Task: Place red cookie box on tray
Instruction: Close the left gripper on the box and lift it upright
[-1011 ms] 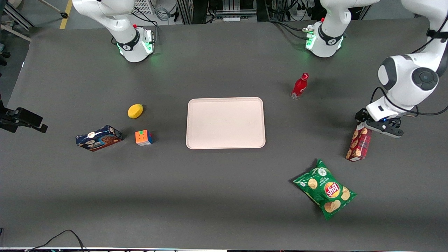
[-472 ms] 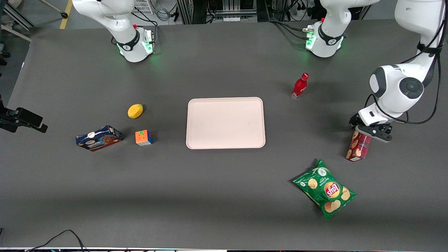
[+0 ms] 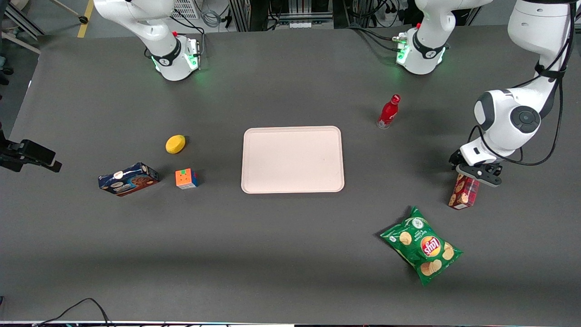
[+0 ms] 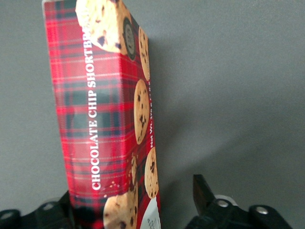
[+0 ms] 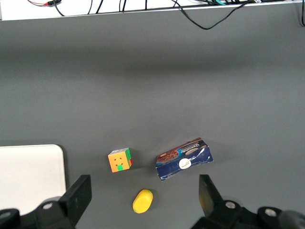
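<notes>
I should use my gripper to pick up the red cookie box by its end [image 4: 110, 208] beside the word CHOCOLATE next. Then I can put the box on the tray.
The red cookie box [image 3: 463, 196] lies flat on the dark table toward the working arm's end, well apart from the tray [image 3: 292, 159]. Its tartan side with pictured cookies covers about the left half of the left wrist view [image 4: 102, 119]. My gripper [image 3: 475, 175] hangs over the box's end that is farther from the front camera and hides that end. It is open [image 4: 133, 193], and the box end sits between the fingers. One finger [image 4: 202, 193] stands apart from the box with bare table between; the box hides only the inner tip of the second finger. The pale tray holds nothing.
A red bottle [image 3: 389, 111] stands between the tray and the working arm's base. A green chips bag [image 3: 422, 245] lies nearer the front camera than the box. Toward the parked arm's end lie a lemon [image 3: 175, 144], a colour cube [image 3: 186, 178] and a blue cookie box [image 3: 128, 179].
My gripper has come down over the box's end, covering more of it. The box and everything else have stayed put.
</notes>
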You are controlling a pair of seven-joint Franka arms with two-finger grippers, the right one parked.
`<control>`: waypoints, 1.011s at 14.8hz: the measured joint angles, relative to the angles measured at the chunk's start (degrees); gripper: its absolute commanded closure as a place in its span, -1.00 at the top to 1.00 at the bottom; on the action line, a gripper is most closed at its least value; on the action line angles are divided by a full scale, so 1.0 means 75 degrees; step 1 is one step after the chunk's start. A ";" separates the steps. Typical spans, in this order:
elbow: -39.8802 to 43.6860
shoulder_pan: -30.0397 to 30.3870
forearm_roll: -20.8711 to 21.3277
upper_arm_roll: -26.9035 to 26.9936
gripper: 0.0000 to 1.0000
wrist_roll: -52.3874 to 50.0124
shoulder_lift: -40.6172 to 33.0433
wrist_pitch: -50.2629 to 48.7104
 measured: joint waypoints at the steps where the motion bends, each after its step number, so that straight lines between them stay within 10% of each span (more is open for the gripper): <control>1: 0.0014 0.0000 0.0000 0.0000 -1.00 0.0000 0.0000 0.0000; 9: 0.0411 0.0000 -0.0005 0.0000 -1.00 0.0000 -0.0103 -0.0100; 15: 0.2073 -0.0003 -0.0064 -0.0014 -1.00 0.0000 -0.1515 -0.3761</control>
